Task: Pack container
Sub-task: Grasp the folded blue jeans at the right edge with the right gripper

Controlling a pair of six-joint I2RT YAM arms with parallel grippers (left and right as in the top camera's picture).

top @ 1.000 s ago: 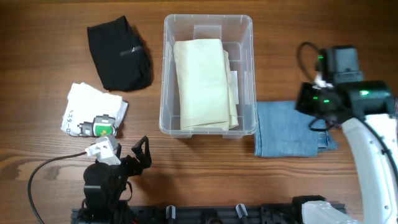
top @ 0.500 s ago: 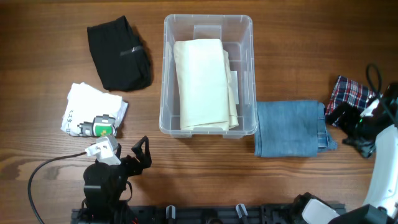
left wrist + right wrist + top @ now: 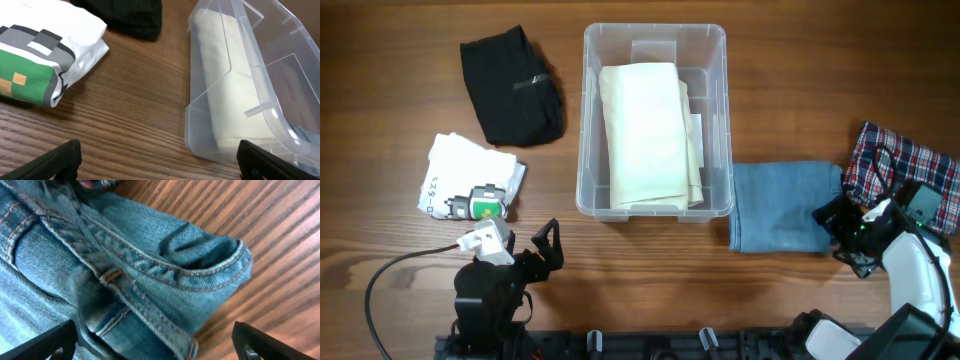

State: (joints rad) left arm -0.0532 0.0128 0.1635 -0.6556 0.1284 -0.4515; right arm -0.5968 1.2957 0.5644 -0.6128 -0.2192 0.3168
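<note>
The folded body of the jeans should stay free, so the robot's right hand will next pick up the folded jeans by the bunched waistband edge, away from the container point(image 3: 655, 30).
The clear container point(image 3: 655, 30) stands mid-table with a folded cream cloth point(image 3: 645, 135) lying inside it. Folded jeans point(image 3: 780, 205) lie just right of it. My right gripper point(image 3: 842, 235) hovers open at the jeans' right edge. In the right wrist view the jeans' waistband point(image 3: 125, 265) fills the frame, and my right gripper point(image 3: 155, 347) stands wide over it, holding nothing. My left gripper point(image 3: 545, 250) rests open near the front left. Its wrist view shows the container's near wall point(image 3: 220, 150), with my left gripper point(image 3: 160, 167) empty over bare wood.
A black garment point(image 3: 510, 85) lies at the back left. A white folded shirt with a green print point(image 3: 470, 180) is in front of it. A plaid shirt point(image 3: 910, 170) lies at the far right edge, behind the right arm.
The right arm has swung from above the far right side down toward the front, uncovering the plaid shirt. Its gripper now sits at the jeans' right edge. The left arm has not moved.
</note>
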